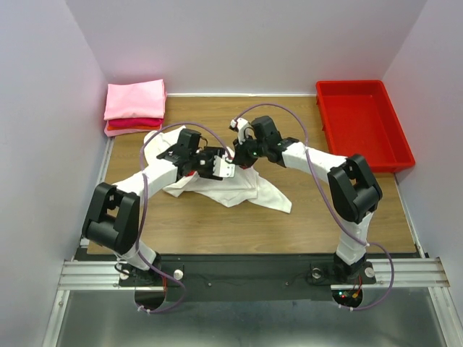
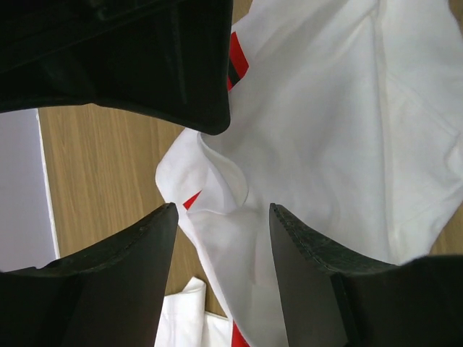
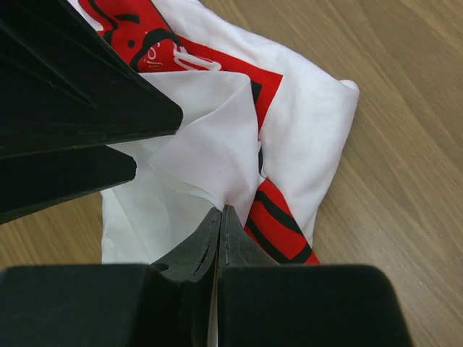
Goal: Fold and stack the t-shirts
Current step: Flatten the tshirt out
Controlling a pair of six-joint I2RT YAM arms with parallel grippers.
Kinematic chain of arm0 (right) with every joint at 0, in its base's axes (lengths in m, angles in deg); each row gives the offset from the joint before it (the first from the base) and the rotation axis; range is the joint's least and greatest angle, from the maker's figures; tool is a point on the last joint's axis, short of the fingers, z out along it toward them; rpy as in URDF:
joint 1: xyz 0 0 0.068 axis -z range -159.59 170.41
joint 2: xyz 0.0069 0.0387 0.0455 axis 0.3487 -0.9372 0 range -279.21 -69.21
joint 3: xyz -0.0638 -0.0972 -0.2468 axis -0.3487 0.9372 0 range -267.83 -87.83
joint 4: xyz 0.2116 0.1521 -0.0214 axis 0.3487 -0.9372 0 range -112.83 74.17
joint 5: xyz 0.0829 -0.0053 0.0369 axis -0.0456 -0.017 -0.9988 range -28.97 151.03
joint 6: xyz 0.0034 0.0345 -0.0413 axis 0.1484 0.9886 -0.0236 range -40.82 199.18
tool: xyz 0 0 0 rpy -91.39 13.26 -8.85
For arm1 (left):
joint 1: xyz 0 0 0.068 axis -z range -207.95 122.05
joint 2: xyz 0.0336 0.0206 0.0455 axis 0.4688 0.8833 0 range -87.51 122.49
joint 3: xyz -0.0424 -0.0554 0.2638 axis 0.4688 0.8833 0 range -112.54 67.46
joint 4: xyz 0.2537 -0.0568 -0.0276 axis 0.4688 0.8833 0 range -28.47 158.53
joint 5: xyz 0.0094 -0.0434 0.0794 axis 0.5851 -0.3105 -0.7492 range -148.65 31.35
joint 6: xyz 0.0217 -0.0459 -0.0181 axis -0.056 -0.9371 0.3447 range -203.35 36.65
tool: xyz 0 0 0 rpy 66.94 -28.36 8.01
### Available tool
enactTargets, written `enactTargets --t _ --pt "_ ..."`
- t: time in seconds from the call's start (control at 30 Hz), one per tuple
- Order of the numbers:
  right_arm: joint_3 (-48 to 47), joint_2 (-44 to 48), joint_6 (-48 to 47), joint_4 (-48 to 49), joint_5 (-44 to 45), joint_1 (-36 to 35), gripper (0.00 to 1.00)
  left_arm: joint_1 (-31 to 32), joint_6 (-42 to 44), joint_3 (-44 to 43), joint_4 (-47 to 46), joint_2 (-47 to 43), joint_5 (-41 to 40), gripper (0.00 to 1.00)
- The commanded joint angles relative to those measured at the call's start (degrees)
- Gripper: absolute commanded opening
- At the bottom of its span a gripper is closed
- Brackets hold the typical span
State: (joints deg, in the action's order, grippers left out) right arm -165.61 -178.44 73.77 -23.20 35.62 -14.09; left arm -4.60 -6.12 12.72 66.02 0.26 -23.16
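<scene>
My left gripper grabs the white t-shirt's raised edge fold next, beside the right gripper's hold, to stretch the t-shirt open for folding.
A crumpled white t-shirt (image 1: 239, 189) with a red printed graphic lies mid-table. My right gripper (image 1: 236, 153) is shut on a pinched fold of the white t-shirt (image 3: 210, 155), the red graphic (image 3: 278, 220) showing beside its jaws. My left gripper (image 1: 226, 169) is open, its fingers (image 2: 311, 267) straddling a hanging fold of the same shirt (image 2: 325, 108) without closing on it. Both grippers meet over the shirt's upper edge. Folded pink and red t-shirts (image 1: 134, 105) are stacked at the back left.
A rigid red plastic tray (image 1: 363, 123) stands at the back right. Grey walls enclose the wooden table (image 1: 318, 217) on three sides. Purple cables loop over both arms. The right arm's dark body (image 2: 123, 50) fills the top of the left wrist view.
</scene>
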Motion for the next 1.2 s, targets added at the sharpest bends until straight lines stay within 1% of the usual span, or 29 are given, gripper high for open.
enactTargets --t 0.0,0.1,0.27,0.33,0.7,0.93,0.97,1.03,1.07,1.17 --pt "-2.9 -0.5 1.4 0.5 -2.3 0.6 0.01 1.4 2.2 -3.5 -1.4 1.2 -3.6 0.65" --pt "-3.3 -1.1 1.6 0.3 -3.1 0.6 0.01 2.4 1.5 -4.4 -1.6 2.9 -5.2 0.64" --pt "-3.7 -1.2 1.8 0.3 -3.6 0.7 0.01 3.2 -1.9 -6.1 -3.9 5.7 -6.9 0.57" --pt "-3.8 -1.2 2.0 0.3 -3.7 0.7 0.01 3.4 -2.4 -6.9 -3.9 6.2 -7.0 0.56" --pt "-4.9 -2.0 3.0 0.3 -3.7 2.1 0.01 4.3 -1.0 -5.5 -0.9 5.8 -7.8 0.6" --pt "-5.1 -2.4 4.0 0.3 -5.7 2.4 0.01 4.4 -3.0 -6.4 -2.5 6.4 -7.2 0.62" --pt "-4.9 -2.2 4.1 0.3 -6.0 2.4 0.01 4.4 -3.5 -6.9 -2.8 6.9 -7.2 0.61" --pt "-4.6 -2.0 4.2 0.3 -6.8 2.3 0.0 4.5 -4.5 -7.9 -3.2 7.6 -7.2 0.56" --pt "-4.4 -2.0 4.2 0.3 -6.9 2.3 0.01 4.4 -4.7 -8.4 -3.3 8.4 -7.2 0.5" --pt "-4.1 -2.0 4.1 0.3 -7.0 2.3 0.01 4.5 -6.7 -9.9 -3.3 10.0 -7.3 0.37"
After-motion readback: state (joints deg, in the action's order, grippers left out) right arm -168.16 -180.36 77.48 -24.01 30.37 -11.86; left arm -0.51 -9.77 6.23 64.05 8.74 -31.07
